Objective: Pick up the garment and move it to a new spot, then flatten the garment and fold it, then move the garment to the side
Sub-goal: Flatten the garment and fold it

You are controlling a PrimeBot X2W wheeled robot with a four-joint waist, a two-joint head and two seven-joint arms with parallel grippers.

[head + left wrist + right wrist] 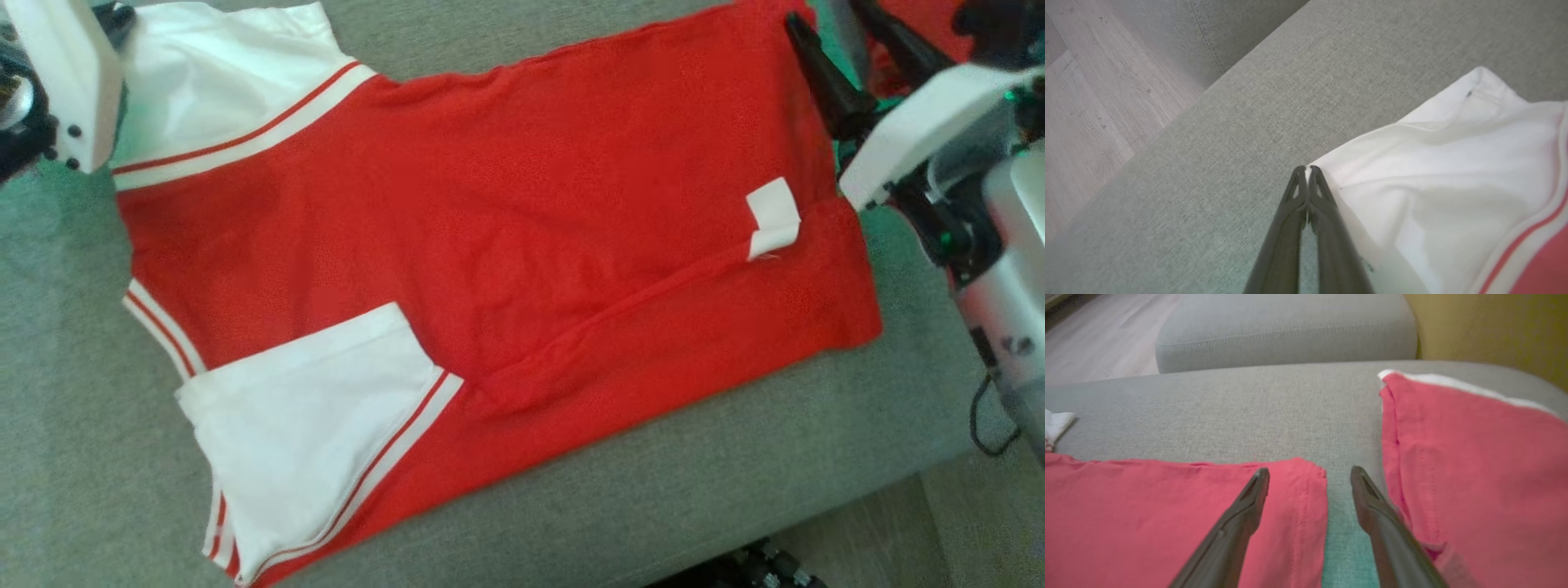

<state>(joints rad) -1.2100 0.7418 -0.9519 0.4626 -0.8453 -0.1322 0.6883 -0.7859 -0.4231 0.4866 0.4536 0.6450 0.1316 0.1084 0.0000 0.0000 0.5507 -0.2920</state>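
Note:
The body of the shirt lies flat, but the cloth edge sits up a little at its far hem corner (pixel 1313 474), so my right gripper should grab the shirt there next.
The garment (pixel 490 204) is a red shirt with white sleeves and red-striped white trim, lying on the grey sofa seat (pixel 735 457) with its near side and sleeve folded in over the body. A white label (pixel 771 216) shows near its hem. In the left wrist view my left gripper (pixel 1306 168) is shut on the edge of the far white sleeve (pixel 1433 175), a sliver of white between its tips. My left wrist housing (pixel 61 82) sits over that sleeve at the top left. My right gripper (pixel 1309 471) is open and straddles the red hem corner (pixel 1298 486); it stands at the top right (pixel 823 10).
A second piece of red cloth with a white edge (pixel 1474 457) lies just right of my right fingers. Wooden floor (pixel 1094 81) runs beyond the sofa's edge. A grey cushion (pixel 1274 330) and a yellow one (pixel 1494 326) lie behind. A black cable (pixel 988 425) hangs from my right arm.

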